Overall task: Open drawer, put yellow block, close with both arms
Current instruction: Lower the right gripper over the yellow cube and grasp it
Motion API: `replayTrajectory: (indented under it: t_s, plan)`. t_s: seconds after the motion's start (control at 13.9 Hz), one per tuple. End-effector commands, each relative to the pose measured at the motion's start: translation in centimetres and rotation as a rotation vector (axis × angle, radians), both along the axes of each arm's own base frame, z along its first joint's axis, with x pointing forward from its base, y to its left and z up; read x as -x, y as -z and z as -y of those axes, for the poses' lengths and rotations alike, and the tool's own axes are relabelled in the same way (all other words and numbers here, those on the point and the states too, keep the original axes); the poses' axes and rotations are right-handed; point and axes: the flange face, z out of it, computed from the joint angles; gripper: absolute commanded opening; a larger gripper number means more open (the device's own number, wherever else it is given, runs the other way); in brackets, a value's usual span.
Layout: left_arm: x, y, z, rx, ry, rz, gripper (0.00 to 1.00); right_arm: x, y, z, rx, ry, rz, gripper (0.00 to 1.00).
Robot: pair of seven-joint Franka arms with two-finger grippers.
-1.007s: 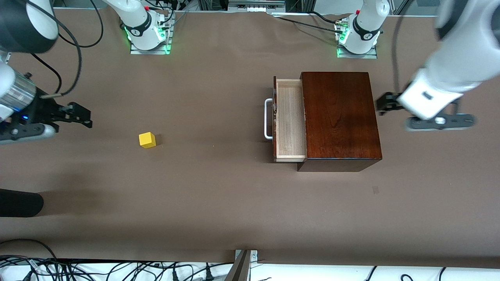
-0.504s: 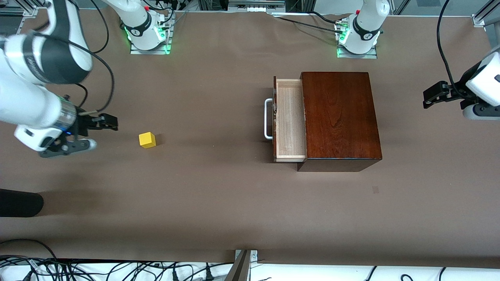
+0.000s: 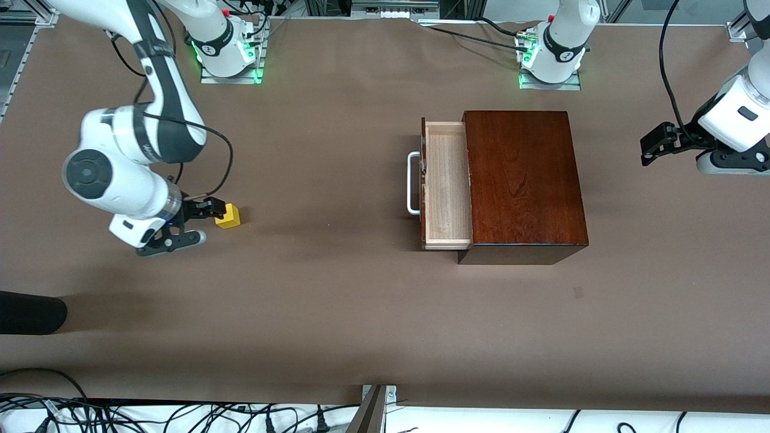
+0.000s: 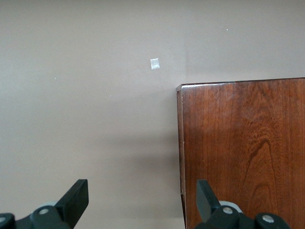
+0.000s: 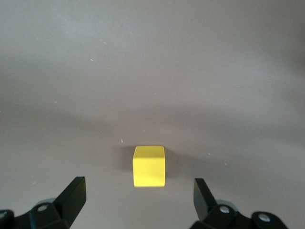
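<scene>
My right gripper grabs the block's body next, to put the yellow block [image 3: 228,216] away inside the open drawer.
The yellow block [image 3: 228,216] sits on the brown table toward the right arm's end. My right gripper [image 3: 210,210] is open and empty, still well above the table, over the block. In the right wrist view the block [image 5: 148,166] lies just ahead of the gap between the open fingers [image 5: 139,202]. The drawer [image 3: 446,183] stands pulled out of the dark mahogany box [image 3: 523,180], its white handle [image 3: 412,183] facing the right arm's end. My left gripper [image 3: 656,144] is open and empty, off the box toward the left arm's end; its wrist view shows the box's corner [image 4: 243,152] and its open fingers [image 4: 143,202].
A small pale patch [image 3: 578,293] marks the table nearer the front camera than the box. A dark object [image 3: 30,313] lies at the table's edge at the right arm's end. Cables run along the near edge.
My right arm has swung in from the table's end and brought its open gripper over the yellow block. My left gripper has drawn away from the box toward the left arm's end.
</scene>
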Motion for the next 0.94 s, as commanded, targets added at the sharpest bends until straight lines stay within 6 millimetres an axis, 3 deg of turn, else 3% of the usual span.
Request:
replayTrajectory:
  t_s: [0.0, 0.29, 0.72, 0.86]
  plan:
    - [0.6, -0.5, 0.3, 0.015, 0.007, 0.001, 1.00, 2.8, 4.0, 0.5, -0.010, 0.010, 0.031, 1.00]
    - [0.6, -0.5, 0.2, 0.020, 0.021, 0.000, 1.00, 4.8, 8.9, 1.2, -0.003, 0.015, 0.044, 1.00]
    - [0.2, -0.5, -0.1, 0.022, 0.016, -0.008, 1.00, 5.2, 13.1, 1.4, 0.012, 0.014, 0.025, 0.99]
    - [0.2, -0.5, -0.2, 0.022, 0.013, -0.006, 1.00, 5.3, 14.1, 1.5, 0.016, 0.013, 0.018, 0.89]
